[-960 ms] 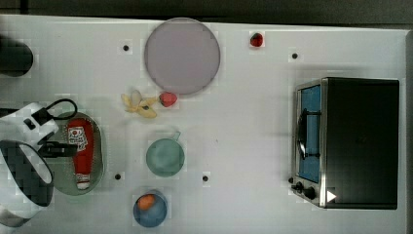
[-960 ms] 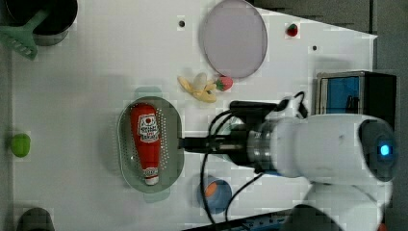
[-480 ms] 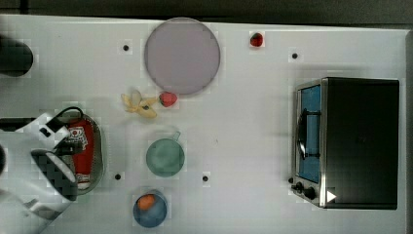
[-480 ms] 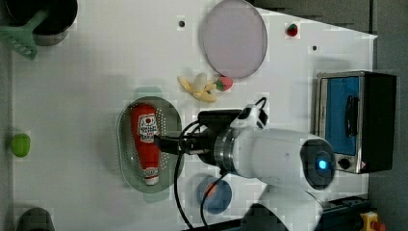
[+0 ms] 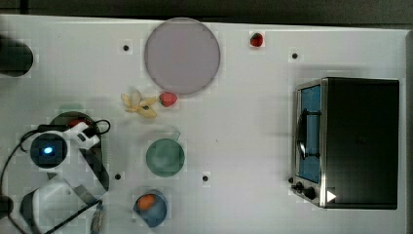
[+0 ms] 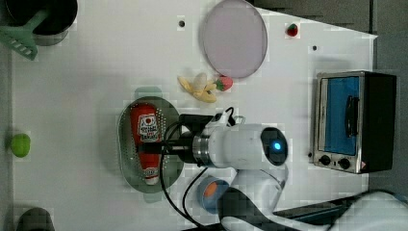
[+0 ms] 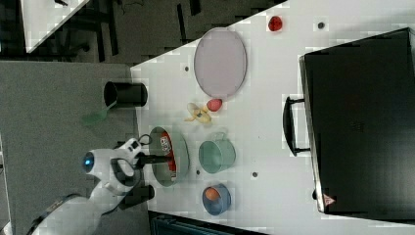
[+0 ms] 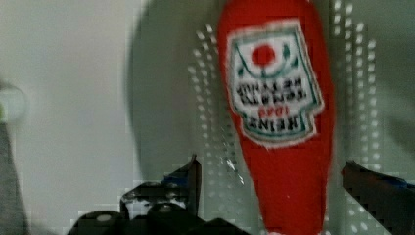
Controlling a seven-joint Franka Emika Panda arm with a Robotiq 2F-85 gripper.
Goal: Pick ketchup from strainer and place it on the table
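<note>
Next, my gripper picks up the ketchup by its red middle (image 6: 148,157) (image 8: 288,178) beside the label to set the ketchup on the tabletop.
The ketchup (image 6: 146,131), a red squeeze bottle with a white printed label, lies lengthwise in the pale green strainer (image 6: 126,159) on the white table (image 6: 82,86). My gripper (image 6: 154,150) reaches over the strainer from the left view's right, at the bottle's middle. In the wrist view the gripper (image 8: 271,167) is open, with one black finger on each side of the ketchup (image 8: 276,98) and a gap to each; the strainer's holed bottom (image 8: 215,127) lies beneath. In the top view my arm covers most of the strainer (image 5: 67,117).
A green cup (image 5: 165,157) and a blue bowl (image 5: 150,208) holding something orange stand near the strainer. A banana (image 5: 139,105), a strawberry (image 5: 168,99) and a purple plate (image 5: 181,55) lie further off. A toaster oven (image 5: 348,141) stands at the top view's right.
My arm has moved over the strainer toward the ketchup, covering most of it in the top view. The gripper has stayed open and the bottle has not moved.
</note>
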